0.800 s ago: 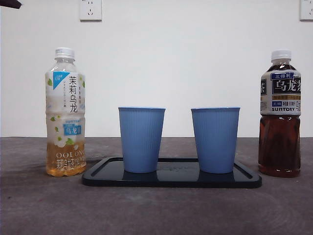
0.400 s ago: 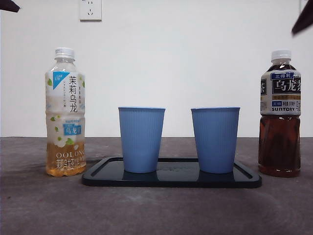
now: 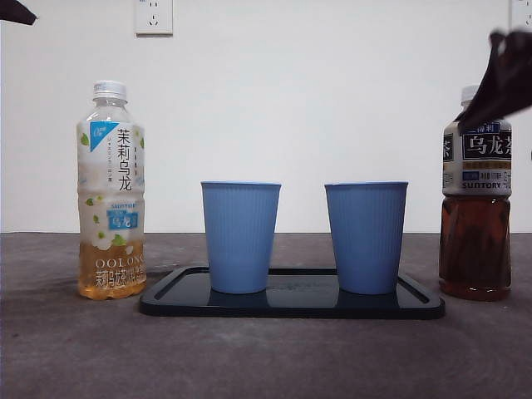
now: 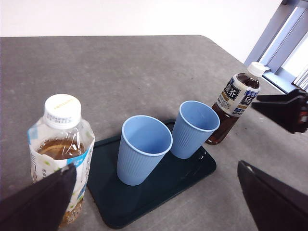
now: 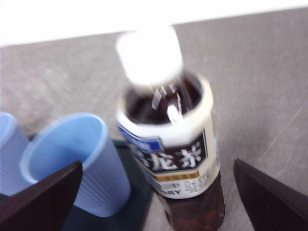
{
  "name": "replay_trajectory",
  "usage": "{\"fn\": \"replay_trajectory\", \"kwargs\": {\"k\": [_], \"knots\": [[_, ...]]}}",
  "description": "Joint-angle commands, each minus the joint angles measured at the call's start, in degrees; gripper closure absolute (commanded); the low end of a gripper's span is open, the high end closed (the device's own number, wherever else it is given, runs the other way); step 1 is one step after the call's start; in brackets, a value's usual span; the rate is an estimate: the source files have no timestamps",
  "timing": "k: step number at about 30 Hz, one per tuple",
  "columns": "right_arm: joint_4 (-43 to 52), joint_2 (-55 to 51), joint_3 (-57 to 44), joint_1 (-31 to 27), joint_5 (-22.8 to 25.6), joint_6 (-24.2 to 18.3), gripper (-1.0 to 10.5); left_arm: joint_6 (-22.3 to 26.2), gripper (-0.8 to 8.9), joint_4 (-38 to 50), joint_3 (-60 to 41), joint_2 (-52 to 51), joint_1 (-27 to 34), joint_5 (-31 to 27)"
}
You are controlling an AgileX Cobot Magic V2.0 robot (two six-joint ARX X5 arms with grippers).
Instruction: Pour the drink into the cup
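Observation:
The dark tea bottle next needs my right gripper's grip on its labeled upper body (image 3: 477, 165) to pour the tea into a blue cup.
A dark tea bottle (image 3: 475, 224) with a white cap stands capped at the right of the table, also visible in the right wrist view (image 5: 173, 154) and the left wrist view (image 4: 234, 103). My right gripper (image 3: 503, 75) hangs open at the height of the bottle's cap and shoulder, its jaws wide apart, still short of the bottle (image 5: 157, 166) and not touching it. Two empty blue cups (image 3: 240, 237) (image 3: 366, 237) stand upright on a black tray (image 3: 420, 301). My left gripper (image 4: 156, 167) is open and high above the left side, holding nothing.
A pale jasmine tea bottle (image 3: 111, 191) with little liquid in it stands capped to the left of the tray. A white wall with sockets is behind the table. Grey tabletop lies in front of the tray.
My right gripper has come down from the upper right corner and now covers part of the dark bottle's cap. The bottles and cups have not moved, and the left arm has come down slightly.

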Motion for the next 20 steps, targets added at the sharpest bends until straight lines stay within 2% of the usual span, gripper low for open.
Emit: {"fn": "replay_trajectory", "kwargs": {"k": [1, 6, 14, 20], "knots": [[4.3, 3.7, 0.1, 0.2, 0.2, -3.3, 4.4, 1.9, 2.83, 0.7, 1.0, 0.3, -0.2, -0.1], [10.9, 9.4, 0.1, 0.1, 0.2, -6.1, 4.4, 1.9, 2.83, 0.6, 1.0, 0.3, -0.2, -0.1], [24.3, 19.3, 0.1, -0.2, 0.2, -6.4, 4.4, 1.9, 2.83, 0.4, 1.0, 0.3, -0.2, -0.1], [30.0, 24.7, 0.1, -0.3, 0.7, -6.3, 4.5, 1.9, 2.83, 0.4, 1.0, 0.3, -0.2, -0.1]]}}
